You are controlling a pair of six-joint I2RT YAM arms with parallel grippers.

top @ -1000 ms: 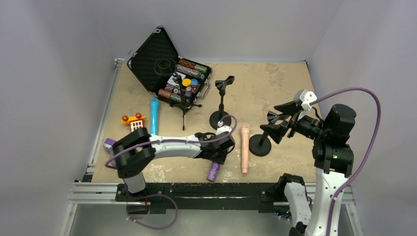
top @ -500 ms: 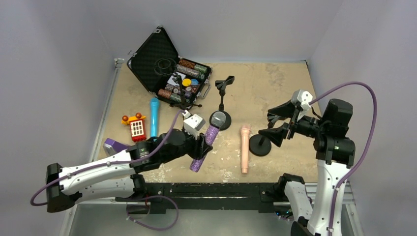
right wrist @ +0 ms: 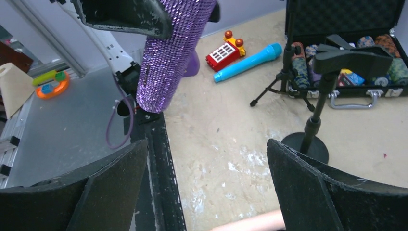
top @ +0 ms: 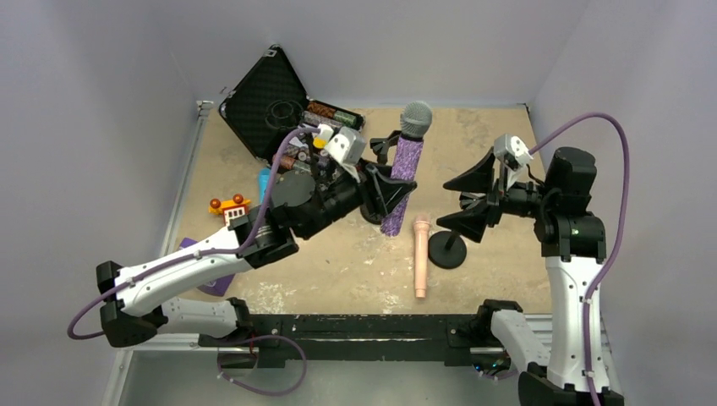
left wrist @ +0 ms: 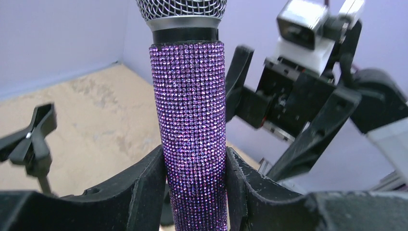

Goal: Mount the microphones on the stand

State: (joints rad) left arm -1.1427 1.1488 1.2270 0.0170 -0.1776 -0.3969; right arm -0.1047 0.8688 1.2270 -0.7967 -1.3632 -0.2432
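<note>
My right gripper grabs the glittery purple microphone by its tail end (top: 391, 228) next, so that the head end stays free for a stand's clip (top: 385, 145).
The glittery purple microphone (top: 402, 178) (left wrist: 192, 120) stands upright in the air, its grey mesh head on top. My left gripper (top: 385, 193) (left wrist: 195, 178) is shut on its lower body. It hangs just right of a round-based stand's clip (top: 385, 145) (left wrist: 29, 139). My right gripper (top: 469, 199) (right wrist: 207, 178) is open and holds nothing, above a second round stand base (top: 446, 249). The peach-pink microphone (top: 420, 258) (right wrist: 250, 224) lies on the table between the two bases. The blue microphone (top: 265, 179) (right wrist: 248, 62) lies at the left, partly hidden by my left arm.
An open black case (top: 270, 101) of poker chips sits at the back left, with a small tripod stand (right wrist: 284, 82) before it. A red toy (top: 230, 211) and a purple object (top: 199, 254) lie near the left edge. Walls close in on three sides.
My left arm has lifted the purple microphone off the table's front and swung it back and upright beside the stand's clip. The right gripper has risen slightly and stayed open.
</note>
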